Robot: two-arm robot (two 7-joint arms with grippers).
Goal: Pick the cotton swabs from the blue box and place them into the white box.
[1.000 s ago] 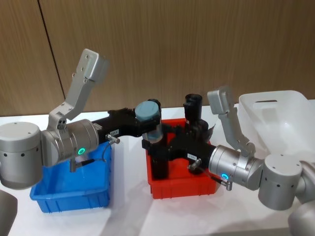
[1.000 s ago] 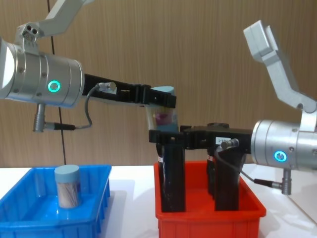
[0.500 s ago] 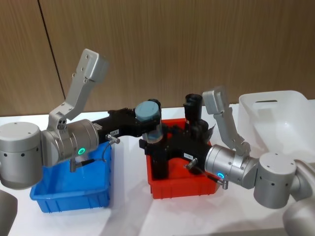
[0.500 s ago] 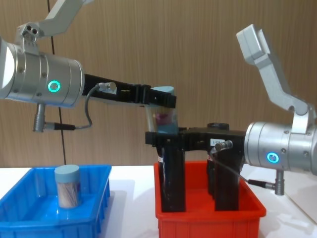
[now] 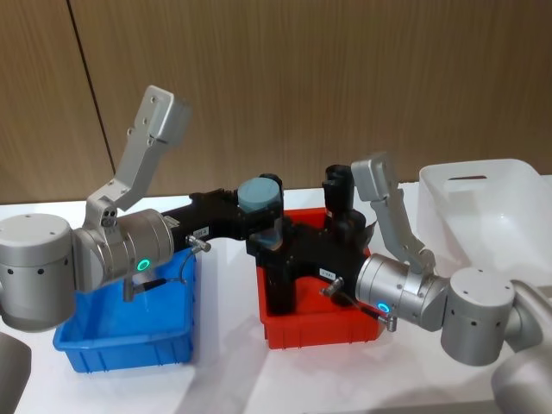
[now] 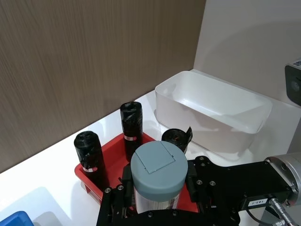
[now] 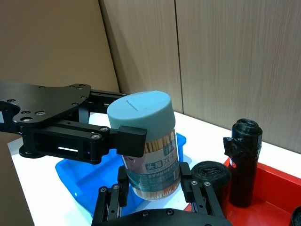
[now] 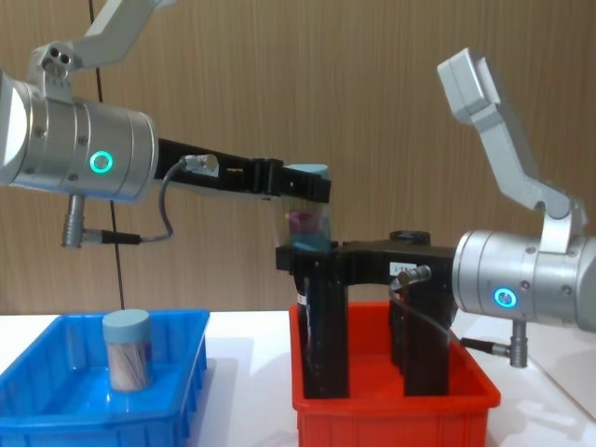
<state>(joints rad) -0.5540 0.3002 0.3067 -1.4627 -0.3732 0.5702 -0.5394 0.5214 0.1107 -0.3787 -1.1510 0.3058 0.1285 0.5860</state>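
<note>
Next, my left gripper should open and let go of the jar, since my right gripper already holds the jar by its lower half.
A cotton swabs jar with a pale blue lid hangs in the air over the left end of the red bin. My left gripper is shut on its upper part, just under the lid. My right gripper has reached in from the right and has closed its fingers on the jar's lower half. A second swab jar stands upright in the blue box. The white box sits at the far right.
A red bin between the two boxes holds several tall rolls of black plastic bags, standing right under the held jar. A wooden wall runs behind the white table. The white box has nothing in it.
My right gripper has slid left over the red bin until its fingers flank the jar's lower half. The left gripper and the jar have stayed where they were.
</note>
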